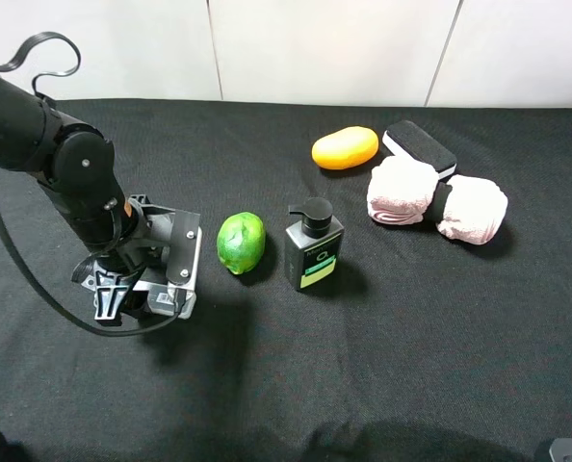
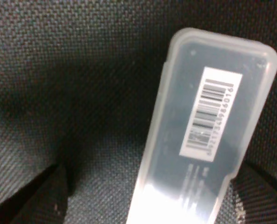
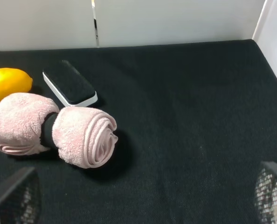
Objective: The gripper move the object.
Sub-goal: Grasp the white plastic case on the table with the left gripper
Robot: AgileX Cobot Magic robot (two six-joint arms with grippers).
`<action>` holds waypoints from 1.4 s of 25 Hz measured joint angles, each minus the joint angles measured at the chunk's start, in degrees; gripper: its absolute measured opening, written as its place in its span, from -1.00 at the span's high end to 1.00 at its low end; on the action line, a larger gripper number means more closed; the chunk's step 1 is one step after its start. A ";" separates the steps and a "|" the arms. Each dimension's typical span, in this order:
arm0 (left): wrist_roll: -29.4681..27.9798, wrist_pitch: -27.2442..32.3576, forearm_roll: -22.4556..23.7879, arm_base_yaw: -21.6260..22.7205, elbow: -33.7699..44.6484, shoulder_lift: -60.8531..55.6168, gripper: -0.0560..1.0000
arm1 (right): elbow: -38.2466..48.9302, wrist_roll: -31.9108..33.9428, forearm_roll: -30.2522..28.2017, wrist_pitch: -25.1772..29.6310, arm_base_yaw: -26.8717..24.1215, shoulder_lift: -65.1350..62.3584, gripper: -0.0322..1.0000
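My left gripper will next grab the translucent bar by its long edges below the barcode label [image 2: 183,186] to move the bar.
In the left wrist view the object [image 2: 208,126] is a slim, translucent white bar with rounded corners and a barcode label, lying flat on the black cloth. My left gripper [image 2: 152,179] is open and straddles it: one black finger [image 2: 40,198] stands well clear of the bar, and the other finger [image 2: 262,193] is close against its edge. In the exterior high view the left gripper [image 1: 132,300] is down at the cloth at the left and hides the bar. My right gripper [image 3: 143,196] is open and empty, over bare cloth.
A green lime [image 1: 241,243] and a dark pump bottle [image 1: 313,250] stand right of the left gripper. Further back right are an orange-yellow fruit [image 1: 345,147], a black-and-white eraser block [image 1: 419,147] and rolled pink towels [image 1: 436,199].
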 joint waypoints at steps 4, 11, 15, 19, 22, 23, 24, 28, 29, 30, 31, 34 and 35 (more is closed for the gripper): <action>0.00 -0.59 0.00 0.00 0.10 0.24 -0.55 | 0.00 0.00 0.00 0.00 0.00 0.00 -0.41; 0.00 -0.80 0.00 0.00 0.10 0.24 -0.55 | 0.00 0.00 0.05 0.00 0.00 0.00 -0.41; -0.06 -0.80 0.00 0.00 0.10 0.92 -0.51 | 0.00 0.00 0.05 0.00 0.00 0.00 -0.41; -0.06 -0.92 0.00 0.00 0.10 1.00 -0.50 | 0.00 0.00 0.05 0.00 0.00 0.00 -0.41; -0.06 -0.92 0.00 0.00 0.10 1.00 -0.50 | 0.00 0.00 0.01 0.00 0.00 0.00 -0.41; -0.06 -0.92 0.00 0.00 0.10 1.00 -0.50 | 0.00 0.00 0.01 0.00 0.00 0.00 -0.41; -0.06 -0.92 0.00 0.00 0.10 1.00 -0.50 | 0.00 0.00 0.01 0.00 0.00 0.00 -0.41; -0.06 -0.92 0.00 0.00 0.10 1.00 -0.42 | 0.00 0.00 0.01 0.00 0.00 0.00 -0.41; -0.06 -0.92 0.00 0.00 0.10 1.00 -0.38 | 0.00 0.00 0.01 0.00 0.00 0.00 -0.41; -0.06 -0.92 0.00 0.00 0.10 1.00 -0.36 | 0.00 0.00 0.01 0.00 0.00 0.00 -0.41; -0.06 -0.92 0.00 0.00 0.10 1.00 -0.34 | 0.00 0.00 0.01 0.00 0.00 0.00 -0.41; -0.06 -0.92 0.00 0.00 0.10 1.00 -0.32 | 0.00 0.00 0.01 0.00 0.00 0.00 -0.41; -0.06 -0.92 0.00 0.00 0.10 1.00 -0.32 | 0.00 0.00 0.01 0.00 0.00 0.00 -0.41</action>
